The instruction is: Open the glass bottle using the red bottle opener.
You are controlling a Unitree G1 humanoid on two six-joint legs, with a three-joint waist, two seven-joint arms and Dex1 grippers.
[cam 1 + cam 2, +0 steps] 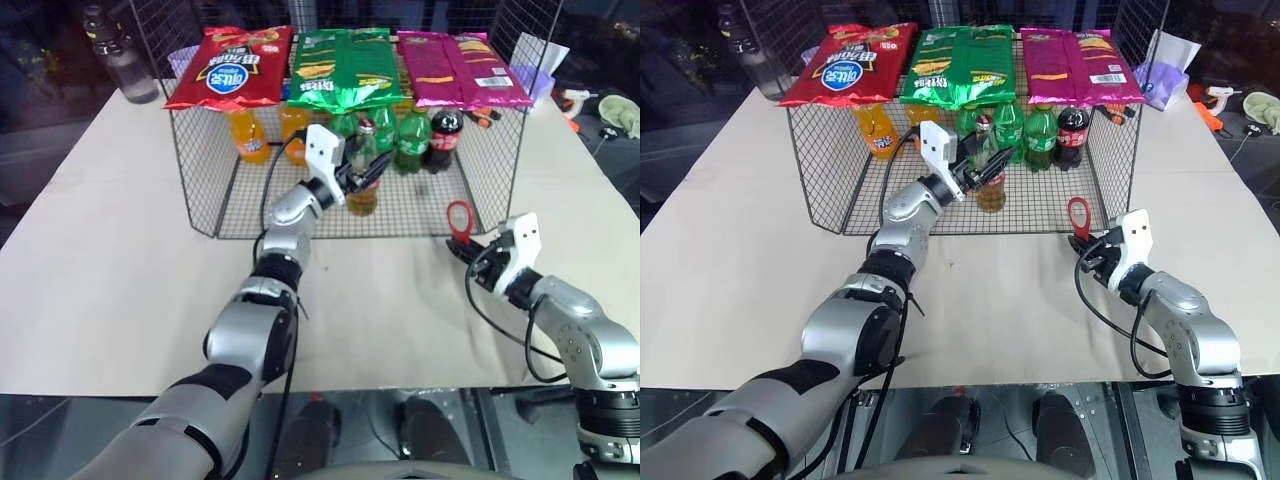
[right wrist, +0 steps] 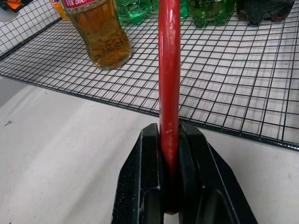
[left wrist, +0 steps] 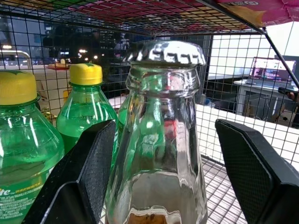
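Note:
The left gripper should grab the glass bottle by its sloping upper part (image 3: 162, 114) next, well below the cap, so that the cap stays free for the red bottle opener.
The glass bottle (image 1: 362, 190), holding amber liquid under a narrow neck and a crimped cap (image 3: 166, 52), stands on the front part of the wire rack's floor (image 1: 420, 215). My left gripper (image 1: 365, 170) reaches in from the front. Its fingers (image 3: 88, 168) stand on either side of the bottle's neck (image 3: 159, 140), open, with a gap on the right. To the right, in front of the rack, my right gripper (image 1: 462, 245) is shut on the red bottle opener (image 1: 460, 217). The opener (image 2: 169, 70) stands upright with its ring head on top.
Green bottles (image 1: 410, 140), orange soda bottles (image 1: 248, 135) and a cola bottle (image 1: 445, 135) stand behind the glass bottle inside the rack. Three chip bags (image 1: 345, 68) lie on its top. A clear plastic bottle (image 1: 125, 60) stands at the table's back left.

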